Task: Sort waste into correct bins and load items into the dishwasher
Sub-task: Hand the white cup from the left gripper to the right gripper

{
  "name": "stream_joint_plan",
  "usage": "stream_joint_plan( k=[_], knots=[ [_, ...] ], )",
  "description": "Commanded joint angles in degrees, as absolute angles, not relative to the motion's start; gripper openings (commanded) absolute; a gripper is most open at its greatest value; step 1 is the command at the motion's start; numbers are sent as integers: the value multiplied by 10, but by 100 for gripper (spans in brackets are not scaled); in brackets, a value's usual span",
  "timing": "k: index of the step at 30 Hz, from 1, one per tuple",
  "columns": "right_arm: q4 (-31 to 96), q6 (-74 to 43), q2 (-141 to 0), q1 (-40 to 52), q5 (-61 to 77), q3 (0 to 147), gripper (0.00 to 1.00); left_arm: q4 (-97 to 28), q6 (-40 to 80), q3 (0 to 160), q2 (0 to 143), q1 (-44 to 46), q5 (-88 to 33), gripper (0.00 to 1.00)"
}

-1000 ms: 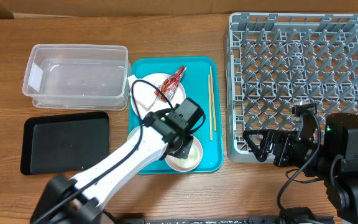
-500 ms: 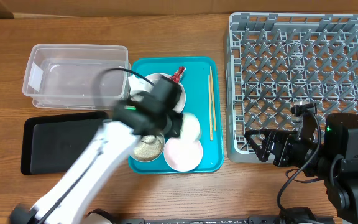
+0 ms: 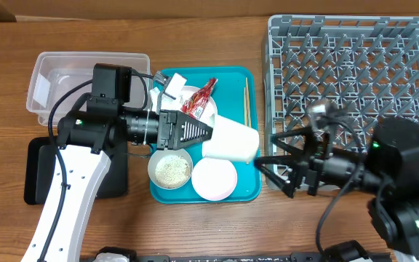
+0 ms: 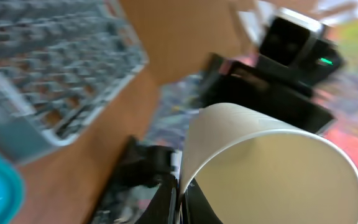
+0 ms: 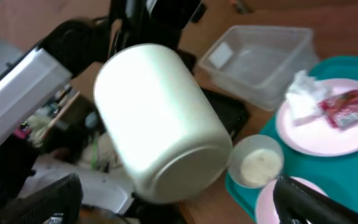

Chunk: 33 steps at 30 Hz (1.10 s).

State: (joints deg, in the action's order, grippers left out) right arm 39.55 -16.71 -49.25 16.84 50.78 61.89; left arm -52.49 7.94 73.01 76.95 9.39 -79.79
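My right gripper should move toward the cup before it closes on the white cup (image 3: 231,140). My fingers stop short of the cup's bottom end (image 3: 251,144).
My left gripper (image 3: 211,134) is shut on the rim of a white cup (image 3: 231,140) and holds it on its side above the right part of the teal tray (image 3: 249,185). In the left wrist view the cup's rim (image 4: 272,158) sits between my fingers (image 4: 166,202). My right gripper (image 3: 281,172) is open and empty beside the grey dish rack (image 3: 355,80), facing the cup (image 5: 160,124). The tray holds a plate (image 3: 208,110) with the red-and-white wrapper (image 3: 204,94), a napkin (image 3: 167,87), a grey-white bowl of rice grains (image 3: 170,169), a pale-pink bowl (image 3: 214,179) and chopsticks (image 3: 246,102).
The clear tub (image 3: 86,80) stands at the back left, with the black tray (image 3: 42,171) in front of it, partly under my left arm. The tub (image 5: 260,53) also shows in the right wrist view, behind the plate (image 5: 316,127).
My left arm has swung back over the black tray and lifted the white cup off the teal tray, turning it on its side. My right gripper has moved left toward the cup.
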Motion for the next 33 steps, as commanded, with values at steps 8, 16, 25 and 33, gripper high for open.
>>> stream_joint_plan(
  k=[8, 16, 25, 33],
  knots=[
    [258, -213, -555, 254, 528, 631, 73, -527, 43, 732, 772, 98, -898, 4],
    [268, -209, -543, 254, 523, 631, 54, -529, 43, 732, 772, 99, -889, 53],
    [500, -255, -486, 226, 148, 650, 53, -608, 57, 732, 772, 97, -411, 88],
    [705, -377, -548, 226, -69, 656, 54, -634, 73, 732, 770, 106, -340, 78]
  ],
)
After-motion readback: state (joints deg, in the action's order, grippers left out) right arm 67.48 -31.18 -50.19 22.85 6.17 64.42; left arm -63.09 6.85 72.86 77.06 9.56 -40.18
